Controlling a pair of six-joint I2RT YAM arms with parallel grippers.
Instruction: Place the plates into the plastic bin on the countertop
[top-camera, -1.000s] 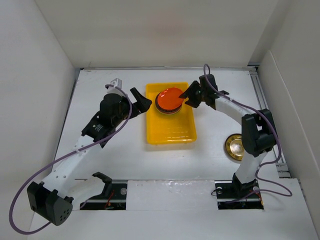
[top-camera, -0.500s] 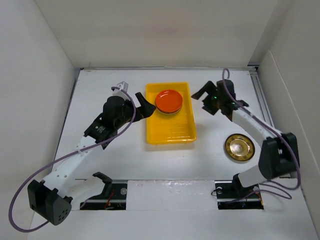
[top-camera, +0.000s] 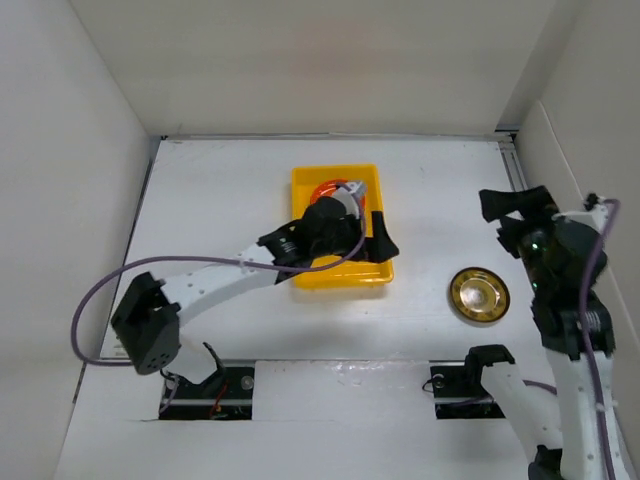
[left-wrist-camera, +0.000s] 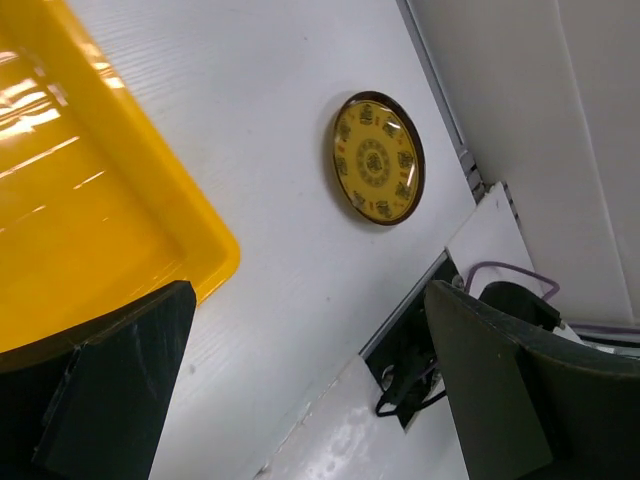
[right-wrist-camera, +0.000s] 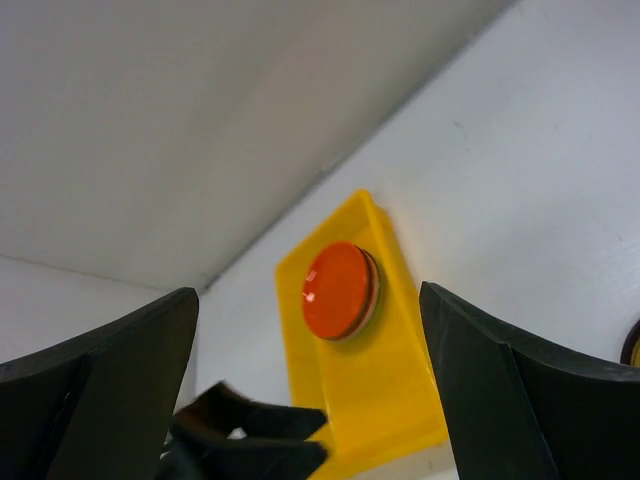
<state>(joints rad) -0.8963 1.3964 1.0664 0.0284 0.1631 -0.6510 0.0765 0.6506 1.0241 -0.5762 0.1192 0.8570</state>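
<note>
The gold-brown patterned plate should next be grabbed by its bin-side rim (top-camera: 453, 293) with my left gripper. The opposite rim then stays free to enter the bin.
The yellow plastic bin (top-camera: 308, 271) lies mid-countertop, and a stack of plates topped by an orange one (right-wrist-camera: 339, 290) rests in its far end; in the top view only the stack's orange rim (top-camera: 322, 189) shows past my left arm. A gold-brown patterned plate (top-camera: 479, 294) lies on the countertop (top-camera: 220, 190) to the bin's right, also in the left wrist view (left-wrist-camera: 378, 158). My left gripper (top-camera: 382, 236) hangs open and empty over the bin's near right corner (left-wrist-camera: 190, 265). Far to the right, my right gripper (top-camera: 516, 204) is open and empty, raised well away from the bin (right-wrist-camera: 375, 395).
White walls enclose the countertop on three sides. A rail (top-camera: 522, 190) runs along the right edge. The arm bases and cable slots (top-camera: 470, 385) sit along the near edge. My left arm (top-camera: 220, 275) stretches across the bin's near left side.
My right gripper opened, left the orange plate on the stack and drew back to the far right. My left arm swung right, from beside the bin to over it.
</note>
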